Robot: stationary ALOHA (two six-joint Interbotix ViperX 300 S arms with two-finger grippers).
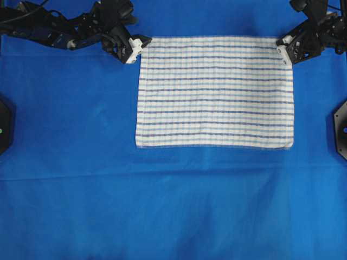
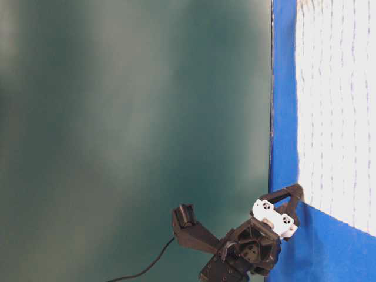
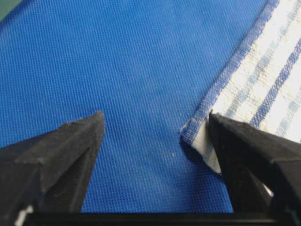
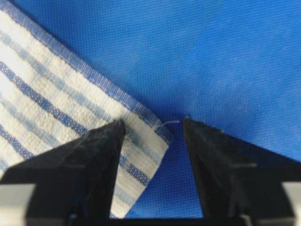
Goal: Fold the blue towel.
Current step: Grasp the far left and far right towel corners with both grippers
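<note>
My right gripper grabs the blue towel [image 1: 214,92] by its hemmed corner [image 1: 286,41] next, to fold the towel in half.
The towel [image 1: 214,92] lies flat and spread out on the blue table covering, white with blue check stripes. My left gripper [image 1: 135,50] is at its far left corner and stands open. In the left wrist view the towel corner [image 3: 197,129] curls up slightly against the right finger [image 3: 244,155] of the gripper [image 3: 155,117]. My right gripper [image 1: 283,50] is at the far right corner, also open. In the right wrist view the towel corner [image 4: 150,136] lies between the fingers of the gripper [image 4: 154,122], with the left finger [image 4: 99,155] over the cloth.
The blue table covering [image 1: 173,206] reaches past the towel on all sides, with soft wrinkles near the front. Black mounts sit at the left edge [image 1: 4,125] and the right edge [image 1: 341,130]. The table-level view shows the towel [image 2: 335,111] and a dark green wall [image 2: 129,117].
</note>
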